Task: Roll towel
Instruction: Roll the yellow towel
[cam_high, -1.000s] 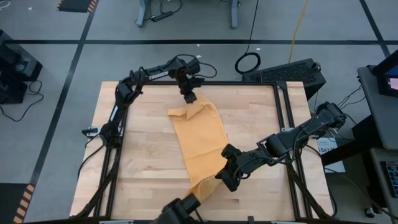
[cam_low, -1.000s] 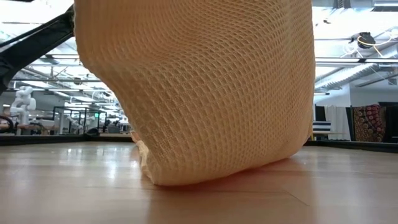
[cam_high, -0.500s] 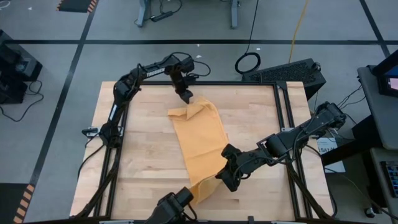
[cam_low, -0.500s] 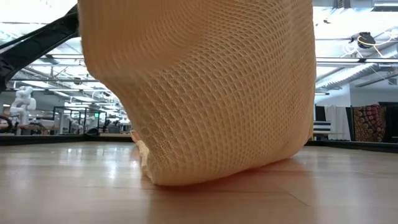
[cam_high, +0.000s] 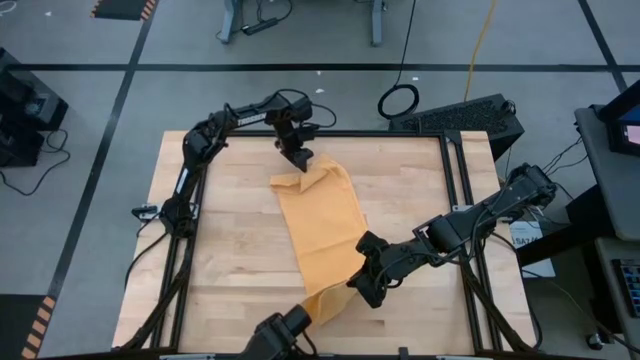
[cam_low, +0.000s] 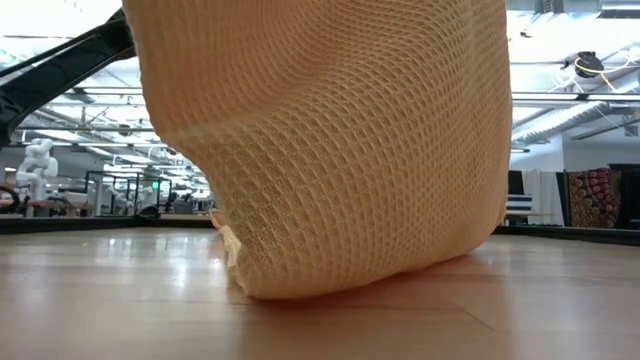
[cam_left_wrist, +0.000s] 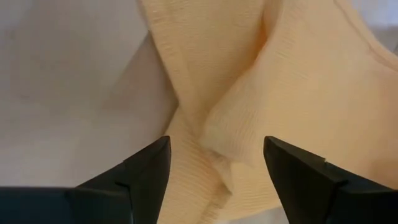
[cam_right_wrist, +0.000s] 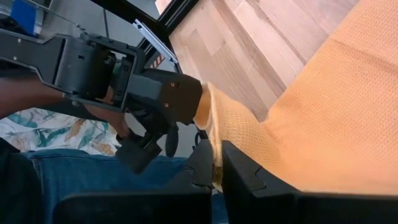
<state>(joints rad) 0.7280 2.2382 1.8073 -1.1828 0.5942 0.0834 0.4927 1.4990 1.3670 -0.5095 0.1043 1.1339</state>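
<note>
The towel needs to be straightened so that it can be rolled. My left gripper will next take hold of its folded-over corner to do that.
The orange-yellow towel lies lengthwise on the wooden table, running from the far side to the near edge. Its far corner is folded over. My left gripper is over that far corner, pointing steeply down. It is open, with one finger on either side of the fold. My right gripper is shut on the towel's raised near end. In the low view the towel fills most of the picture, and its lower fold rests on the tabletop. My right gripper pinches the towel's near edge between its two fingers, coming slantwise down from the table's right side. That end is lifted off the table and curves down to the tabletop. The rest of the towel lies flat toward the far side.
A black gripper held by a person is at the table's near edge, close by the raised towel end, and shows again in the right wrist view. Black frame rails run along the table's sides. Bare wood lies left of the towel.
My left gripper has shifted slightly toward the table's left edge over the towel's far corner and has rolled at the wrist. The towel and my right gripper stay where they were.
</note>
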